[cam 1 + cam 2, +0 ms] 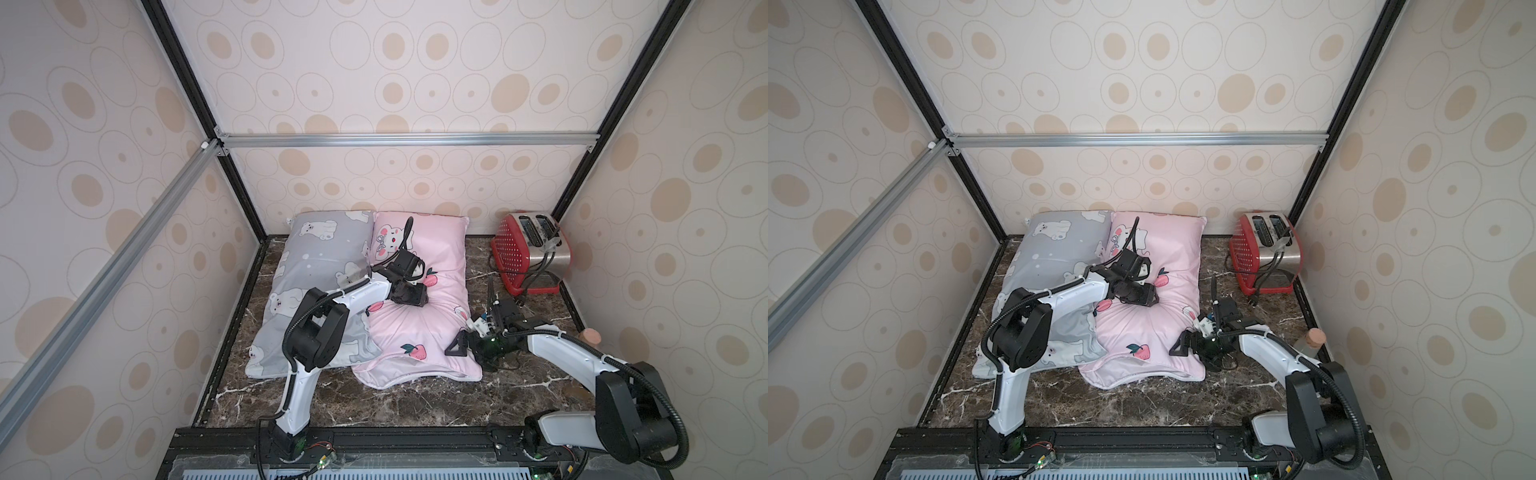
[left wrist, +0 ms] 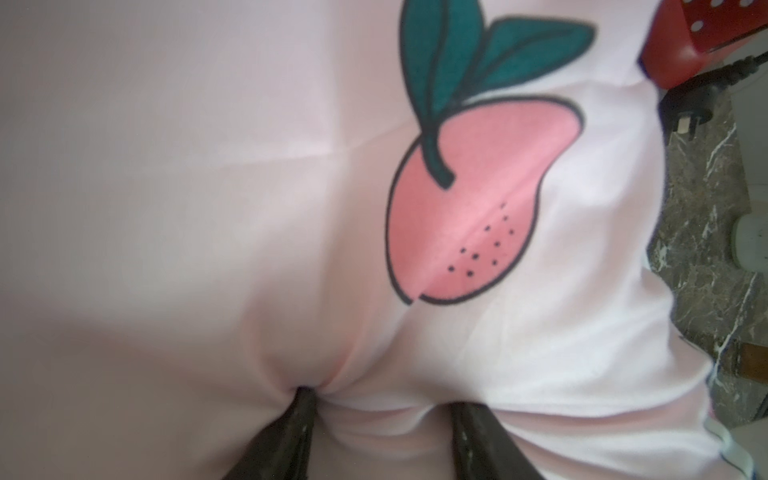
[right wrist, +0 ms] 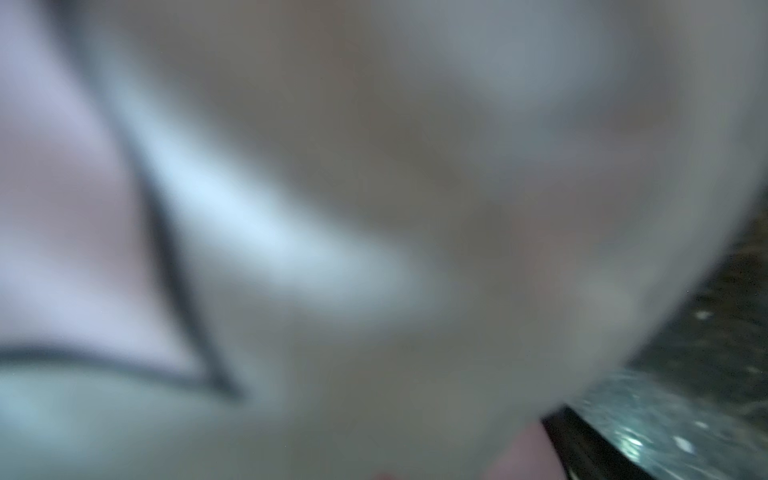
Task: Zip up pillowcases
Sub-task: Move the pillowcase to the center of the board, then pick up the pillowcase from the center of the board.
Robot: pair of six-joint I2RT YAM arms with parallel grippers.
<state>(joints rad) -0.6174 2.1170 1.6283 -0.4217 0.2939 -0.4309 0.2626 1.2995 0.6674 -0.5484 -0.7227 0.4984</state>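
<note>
My right gripper should next grab the pink pillowcase's near corner, toaster side, to pull the creased cloth straight.
Two pillowcases lie side by side at the back of the marble table [image 1: 415, 405]. The grey pillowcase [image 1: 316, 257] [image 1: 1054, 253] with white bears is on the left. The pink pillowcase [image 1: 436, 257] [image 1: 1175, 249] with peaches lies partly under its near right corner. My left gripper [image 1: 417, 301] [image 1: 1152, 301] [image 2: 382, 399] presses down into the middle of the pink one, its jaws apart and a fold of pink fabric bulging between the fingertips. My right gripper [image 1: 457, 348] [image 1: 1181, 347] sits at the pink pillowcase's near right corner, jaws wide, one finger [image 3: 573, 440] showing. The rest of the right wrist view is blurred fabric, with dark marble at the right.
A red perforated toaster [image 1: 528, 249] [image 1: 1264, 249] stands at the back right, its black cord and plug [image 1: 519, 297] trailing toward my right arm. A small cork-stoppered bottle [image 1: 717, 334] [image 1: 1312, 338] stands by the right wall. Patterned walls enclose three sides.
</note>
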